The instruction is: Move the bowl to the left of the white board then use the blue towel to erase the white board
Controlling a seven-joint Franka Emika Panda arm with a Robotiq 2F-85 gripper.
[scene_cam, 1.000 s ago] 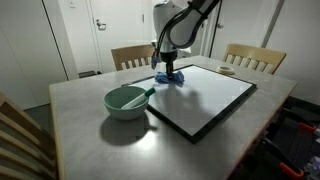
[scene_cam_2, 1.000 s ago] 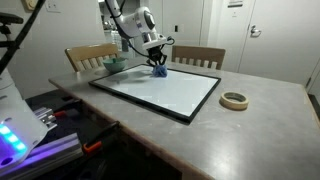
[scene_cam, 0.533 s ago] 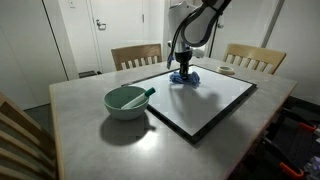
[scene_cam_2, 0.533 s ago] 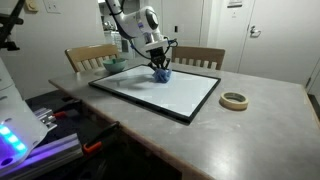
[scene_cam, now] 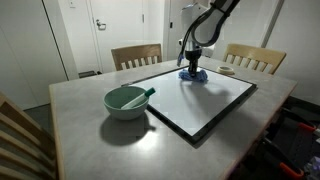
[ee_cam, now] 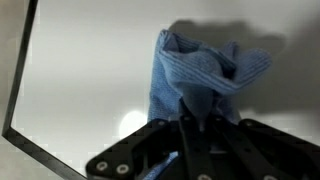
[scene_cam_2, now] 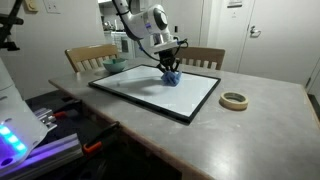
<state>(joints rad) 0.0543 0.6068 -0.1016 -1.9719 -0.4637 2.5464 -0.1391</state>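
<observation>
My gripper holds the blue towel on the white surface, short of the far black frame, so I will move it there before my gripper releases it.
The white board [scene_cam: 200, 95] with its thin black frame lies flat on the table and shows in both exterior views [scene_cam_2: 160, 93]. My gripper [scene_cam: 192, 68] is shut on the bunched blue towel [scene_cam: 193, 75] and presses it onto the board's far part [scene_cam_2: 171, 77]. In the wrist view the blue towel [ee_cam: 200, 72] sticks out from between my closed fingers [ee_cam: 192, 125] over the white board [ee_cam: 90, 70]. The pale mint-green bowl [scene_cam: 126, 101] with a utensil handle stands on the table beside the board's edge, apart from it [scene_cam_2: 114, 63].
A roll of tape [scene_cam_2: 234, 100] lies on the table [scene_cam: 90, 130] beside the board. Wooden chairs [scene_cam: 136, 55] [scene_cam: 248, 58] stand at the far side. Another chair back [scene_cam: 20, 140] is at the near corner.
My gripper has slid the blue towel across the far part of the board, away from the bowl's side. The bowl has not moved.
</observation>
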